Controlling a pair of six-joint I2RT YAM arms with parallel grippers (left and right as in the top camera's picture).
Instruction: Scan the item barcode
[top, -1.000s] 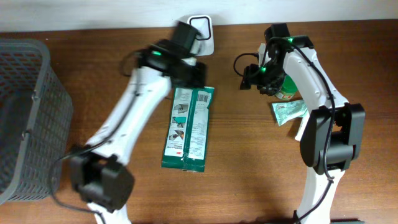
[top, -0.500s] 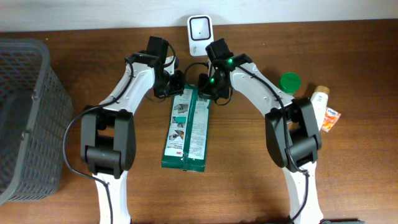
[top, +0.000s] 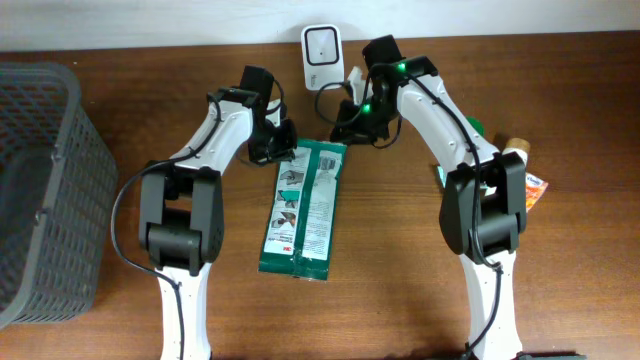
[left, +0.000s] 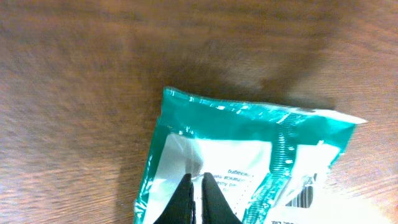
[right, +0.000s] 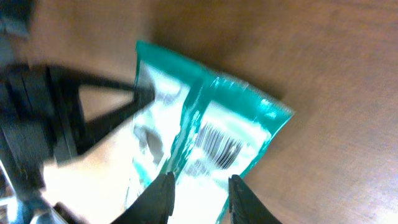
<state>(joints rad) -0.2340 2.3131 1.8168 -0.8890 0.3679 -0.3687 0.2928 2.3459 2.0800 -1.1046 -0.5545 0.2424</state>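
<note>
The robot needs to grab the packet (top: 305, 205) with its right gripper by the packet's long side edge near the middle of that edge. This will leave the barcode side uncovered for the white scanner.
A green and white packet (top: 305, 205) lies flat on the wooden table, and its barcode (right: 219, 144) is at the far right corner. The white scanner (top: 320, 45) stands at the back edge, just beyond it. My left gripper (top: 283, 152) is at the packet's far left corner. In the left wrist view that gripper (left: 198, 182) is shut, its tips together over the white label (left: 217, 165), and a grip on the film cannot be made out. My right gripper (top: 343, 128) hovers at the far right corner. Its fingers (right: 163, 194) stand apart over the packet (right: 186, 124).
A grey mesh basket (top: 40, 180) fills the left side. At the right edge, behind my right arm, are a small bottle (top: 515, 152) and an orange sachet (top: 535, 192). Bare wood (top: 400, 260) lies on both sides of the packet's near end.
A second ago my left arm was by the scanner and my right arm over the items at the right. Both grippers have come to the packet's far end. The packet has barely moved.
</note>
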